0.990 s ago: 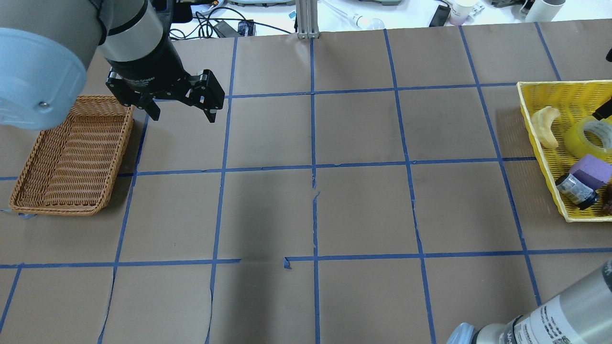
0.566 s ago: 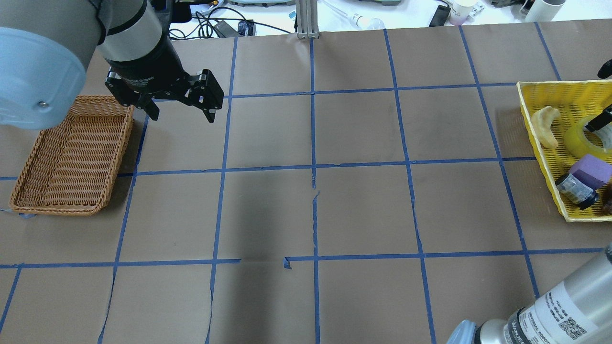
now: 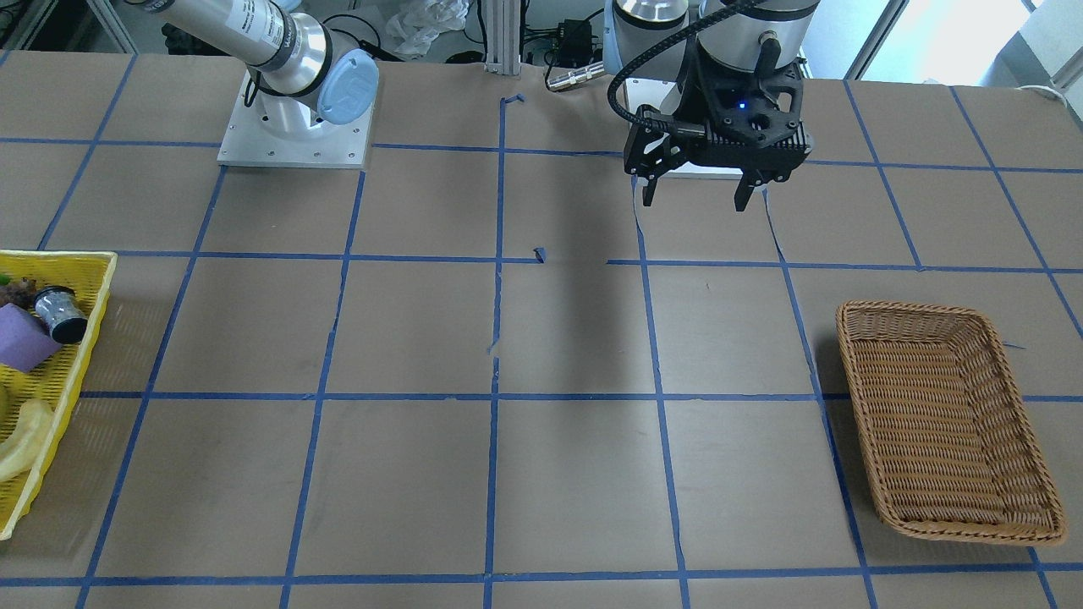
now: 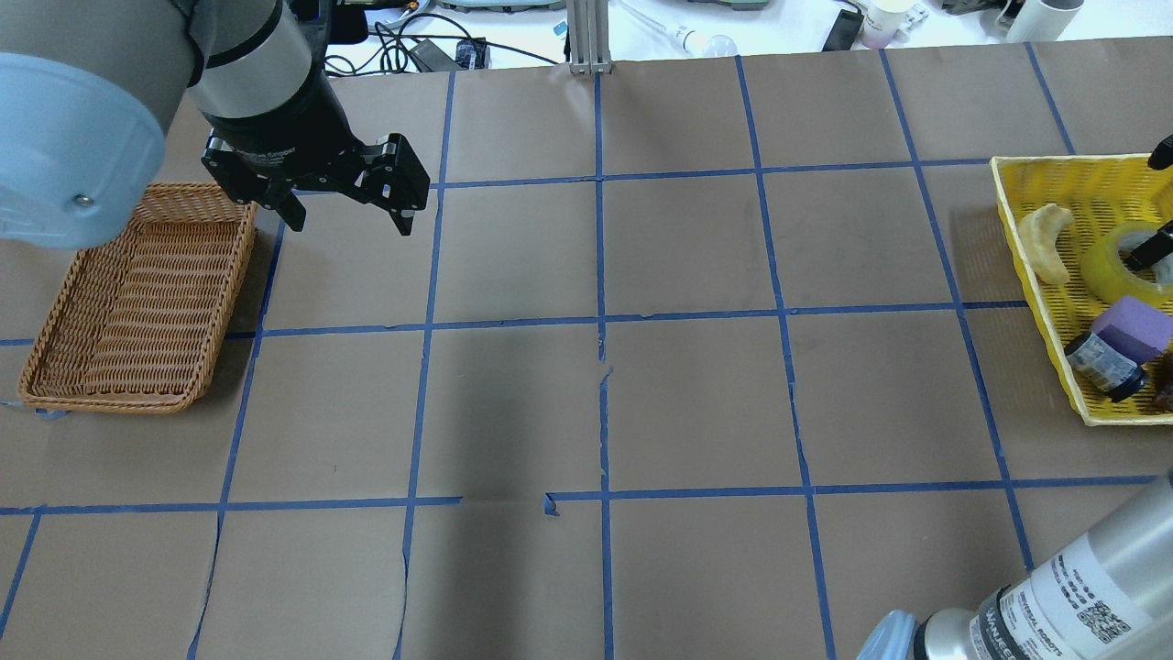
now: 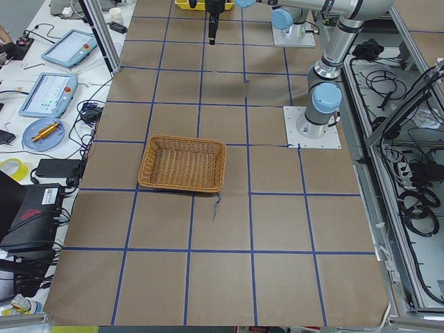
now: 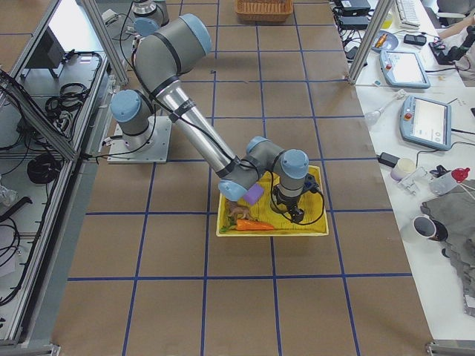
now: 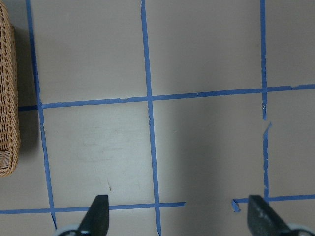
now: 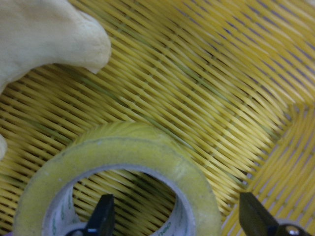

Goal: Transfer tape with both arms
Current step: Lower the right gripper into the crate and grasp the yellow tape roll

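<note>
My right gripper is going to pick up the yellow tape by its ring side (image 8: 196, 197) next, to transfer the tape between both arms.
The yellow tape (image 4: 1111, 268) lies flat in the yellow basket (image 4: 1063, 183) at the table's right edge. My right gripper (image 4: 1156, 200) is open over it. In the right wrist view one fingertip (image 8: 101, 219) is inside the core of the tape (image 8: 123, 162) and the other (image 8: 256, 216) is outside its wall, so the jaws straddle the wall. My left gripper (image 4: 348, 218) is open and empty, hovering above the table beside the wicker basket (image 4: 137, 293). It also shows in the front view (image 3: 695, 201). The tape is out of the front view.
The yellow basket also holds a pale banana-shaped piece (image 4: 1047, 240), a purple block (image 4: 1132, 328) and a small silver-and-black cylinder (image 4: 1104, 365), all close to the tape. Blue tape lines grid the brown table (image 4: 596, 412). Cables and devices lie past the far edge.
My right gripper has come down toward the tape, one finger moving into its core. The right forearm has shifted at the bottom right. The left arm has not moved.
</note>
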`<state>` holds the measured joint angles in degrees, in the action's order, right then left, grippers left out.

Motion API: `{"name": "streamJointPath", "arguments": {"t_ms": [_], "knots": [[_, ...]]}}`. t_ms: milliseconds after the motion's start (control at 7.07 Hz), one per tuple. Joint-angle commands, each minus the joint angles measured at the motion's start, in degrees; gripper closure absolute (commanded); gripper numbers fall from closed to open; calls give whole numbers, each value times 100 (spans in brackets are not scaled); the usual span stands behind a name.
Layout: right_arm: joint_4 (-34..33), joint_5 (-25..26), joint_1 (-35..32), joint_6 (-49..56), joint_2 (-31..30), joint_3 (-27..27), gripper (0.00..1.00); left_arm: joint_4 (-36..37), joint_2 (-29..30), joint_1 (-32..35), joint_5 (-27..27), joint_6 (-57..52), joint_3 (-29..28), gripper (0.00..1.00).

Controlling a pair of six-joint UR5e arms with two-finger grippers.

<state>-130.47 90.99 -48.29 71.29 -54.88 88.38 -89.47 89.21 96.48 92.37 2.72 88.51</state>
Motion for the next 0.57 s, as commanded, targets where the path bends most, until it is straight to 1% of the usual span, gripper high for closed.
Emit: {"name": "streamJointPath", "arguments": {"t_ms": [0,283,424], "knots": [[13,-2,13,-123,-14,-5,100,0,0,-7,0,0,0,0],[144,-29,13,-45,-101,-58,100,0,0,-7,9,0,0,0],[345,-55,4,-115,-458,-58,100,0,0,-7,0,0,0,0]]}}
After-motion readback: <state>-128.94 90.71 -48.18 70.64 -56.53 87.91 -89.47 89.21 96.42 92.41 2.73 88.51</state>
